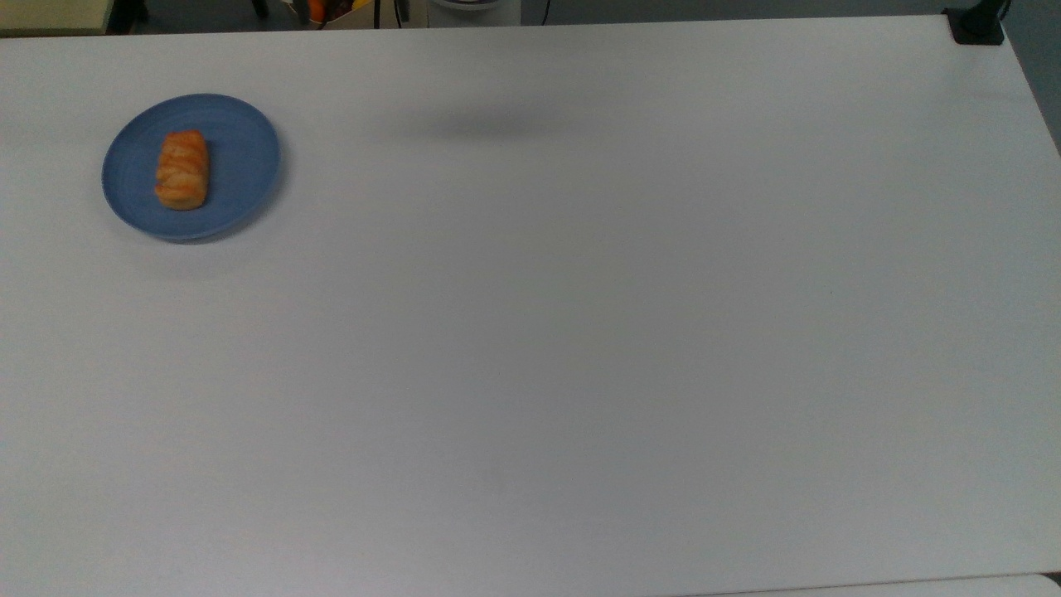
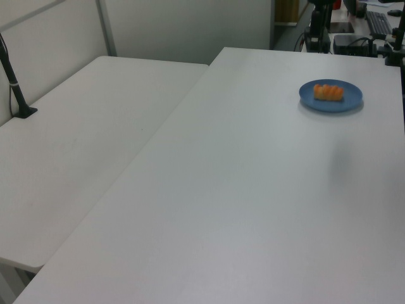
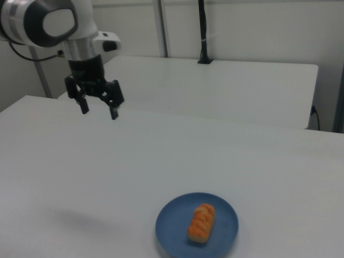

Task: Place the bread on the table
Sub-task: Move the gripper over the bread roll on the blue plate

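Observation:
The robot's gripper should next move the roll off the blue plate and onto the table, so it should hold the roll by its middle (image 2: 328, 93).
The bread (image 1: 181, 169) is a golden-orange roll lying on a round blue plate (image 1: 249, 141) near the top view's left end of the white table (image 1: 580, 332). It also lies on the plate (image 2: 350, 100) as bread (image 2: 328, 92) in the left view, and as bread (image 3: 201, 222) on the plate (image 3: 226, 215) in the right view. My gripper (image 3: 99, 110) hangs open and empty well above the table (image 3: 107, 177), far up and to the left of the plate in the right view. Its dark fingers (image 3: 114, 112) point down.
A second white table (image 2: 82, 145) adjoins the first. A black pole stands clamped at its far edge (image 3: 203, 32), and another pole's base (image 1: 978, 25) sits at the top view's upper right corner. Desks (image 2: 373, 25) and cables lie beyond the table near the plate.

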Tool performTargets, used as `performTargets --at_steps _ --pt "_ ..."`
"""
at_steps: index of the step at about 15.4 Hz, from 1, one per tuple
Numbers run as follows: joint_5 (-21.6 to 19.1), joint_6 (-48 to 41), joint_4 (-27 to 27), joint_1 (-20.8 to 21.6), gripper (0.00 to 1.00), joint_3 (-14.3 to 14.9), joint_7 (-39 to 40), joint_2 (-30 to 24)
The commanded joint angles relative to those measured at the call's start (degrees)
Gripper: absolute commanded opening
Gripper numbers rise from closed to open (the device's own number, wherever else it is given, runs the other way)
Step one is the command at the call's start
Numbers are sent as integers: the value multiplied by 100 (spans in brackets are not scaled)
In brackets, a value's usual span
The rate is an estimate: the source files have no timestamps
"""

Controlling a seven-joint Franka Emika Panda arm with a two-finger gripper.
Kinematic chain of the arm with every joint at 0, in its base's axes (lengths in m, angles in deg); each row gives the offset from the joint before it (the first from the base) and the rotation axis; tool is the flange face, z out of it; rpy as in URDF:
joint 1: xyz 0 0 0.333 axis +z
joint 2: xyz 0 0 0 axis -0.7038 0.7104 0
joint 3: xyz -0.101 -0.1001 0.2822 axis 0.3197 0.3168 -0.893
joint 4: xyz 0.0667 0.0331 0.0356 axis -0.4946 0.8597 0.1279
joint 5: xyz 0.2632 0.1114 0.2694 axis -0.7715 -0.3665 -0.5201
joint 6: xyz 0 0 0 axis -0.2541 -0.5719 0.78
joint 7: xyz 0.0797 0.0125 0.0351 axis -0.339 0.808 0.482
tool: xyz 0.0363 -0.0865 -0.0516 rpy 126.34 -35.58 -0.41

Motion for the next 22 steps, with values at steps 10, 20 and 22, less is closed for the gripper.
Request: performTargets --at_steps 10,20,22 --pt "202 1102 496 -737 100 1348 2116 778" --pt "255 2491 1130 -869 100 1551 2116 1410" --pt "255 2685 1191 -896 100 1551 2116 1551"
